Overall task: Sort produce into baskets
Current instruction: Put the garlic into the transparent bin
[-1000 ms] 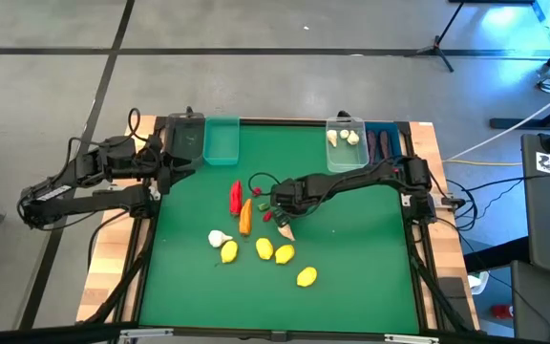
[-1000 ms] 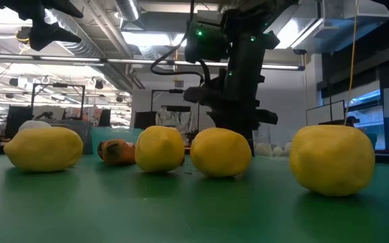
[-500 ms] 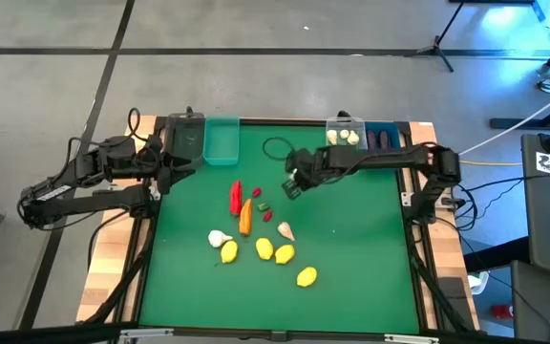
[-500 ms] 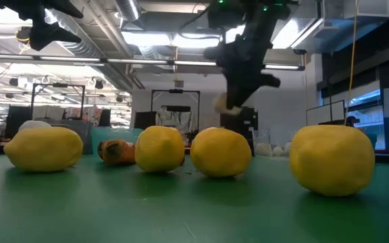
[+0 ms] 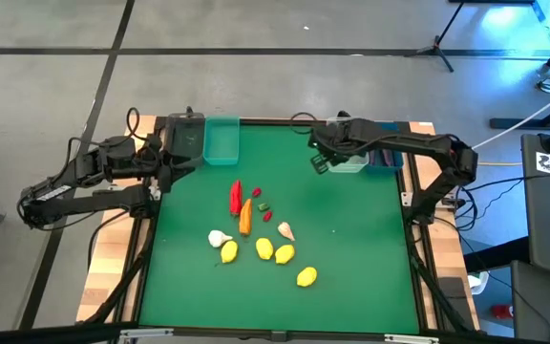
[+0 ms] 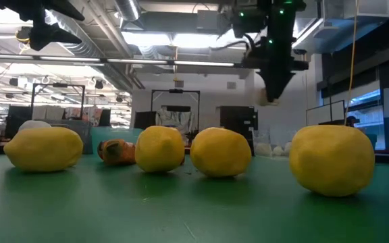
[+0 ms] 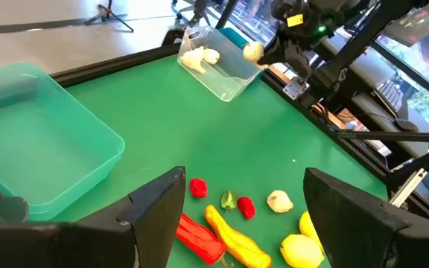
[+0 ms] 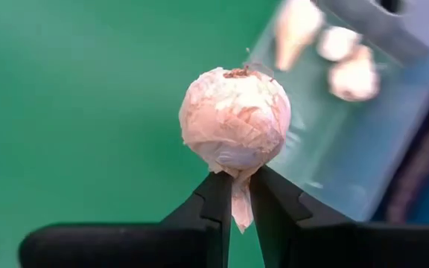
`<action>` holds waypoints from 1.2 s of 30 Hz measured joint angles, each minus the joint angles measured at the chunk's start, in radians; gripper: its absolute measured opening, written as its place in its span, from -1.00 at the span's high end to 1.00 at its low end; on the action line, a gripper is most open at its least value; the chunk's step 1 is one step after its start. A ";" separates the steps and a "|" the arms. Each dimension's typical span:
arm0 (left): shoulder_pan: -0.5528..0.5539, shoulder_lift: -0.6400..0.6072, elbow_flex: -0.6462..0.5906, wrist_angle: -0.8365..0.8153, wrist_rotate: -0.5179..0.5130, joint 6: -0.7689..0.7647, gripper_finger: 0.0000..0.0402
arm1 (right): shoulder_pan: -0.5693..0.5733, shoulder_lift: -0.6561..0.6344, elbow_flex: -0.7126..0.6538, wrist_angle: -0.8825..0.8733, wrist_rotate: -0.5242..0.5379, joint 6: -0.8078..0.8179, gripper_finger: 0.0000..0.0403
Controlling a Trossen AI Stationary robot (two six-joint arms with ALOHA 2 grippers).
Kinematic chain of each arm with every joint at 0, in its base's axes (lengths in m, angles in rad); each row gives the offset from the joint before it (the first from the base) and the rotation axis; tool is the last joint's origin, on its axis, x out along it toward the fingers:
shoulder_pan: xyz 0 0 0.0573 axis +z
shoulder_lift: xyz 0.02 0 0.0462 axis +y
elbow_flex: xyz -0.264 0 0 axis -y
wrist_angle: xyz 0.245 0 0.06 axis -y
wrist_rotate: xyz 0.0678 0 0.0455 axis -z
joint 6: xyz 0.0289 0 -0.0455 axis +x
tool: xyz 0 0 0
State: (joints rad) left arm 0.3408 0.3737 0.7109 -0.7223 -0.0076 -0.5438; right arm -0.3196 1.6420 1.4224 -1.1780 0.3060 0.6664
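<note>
The garlic bulb hangs over green mat beside the clear bin's rim, so it must move over the bin before my right gripper opens.
My right gripper [image 5: 319,161] is shut on a white garlic bulb [image 8: 234,119]. It hangs in the air at the near left corner of the clear bin [image 5: 349,164], which holds several garlic pieces [image 8: 341,71]. The bulb also shows in the left wrist view [image 7: 253,50] and in the low view [image 6: 271,100]. My left gripper [image 7: 244,182] is open and empty at the table's far left, near the dark bin [image 5: 184,137] and the teal bin [image 5: 222,141]. Lemons [image 5: 264,248], a carrot [image 5: 245,218], a red pepper [image 5: 235,197] and a garlic bulb [image 5: 219,238] lie on the green mat. My right gripper pinches the garlic bulb's thin stem [image 8: 239,201] between its two fingertips [image 8: 218,195]. The round bulb stands just beyond the fingertips, its root end away from them. In the low view the fingers point down and the bulb hangs below them, lifted clear of the table.
The blue bin [image 5: 387,158] with dark eggplants stands right of the clear bin. A garlic clove [image 5: 285,231], small red berries [image 5: 267,215] and a fourth lemon [image 5: 306,277] lie mid-table. There is bare green mat [image 5: 351,239] on the right half.
My right gripper has risen from the produce at the table's middle and gone toward the far right, carrying the garlic bulb lifted clear, up to the clear bin's near left corner. It has stayed shut on the bulb.
</note>
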 joint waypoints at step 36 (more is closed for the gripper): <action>0.000 0.000 0.000 0.000 -0.080 -0.012 -0.33 | -0.198 -0.078 -0.179 0.380 -0.448 -0.177 -0.07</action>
State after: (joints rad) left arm 0.3408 0.3737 0.7113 -0.7227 -0.0872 -0.5562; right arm -0.5180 1.5636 1.2438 -0.7980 -0.1422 0.4890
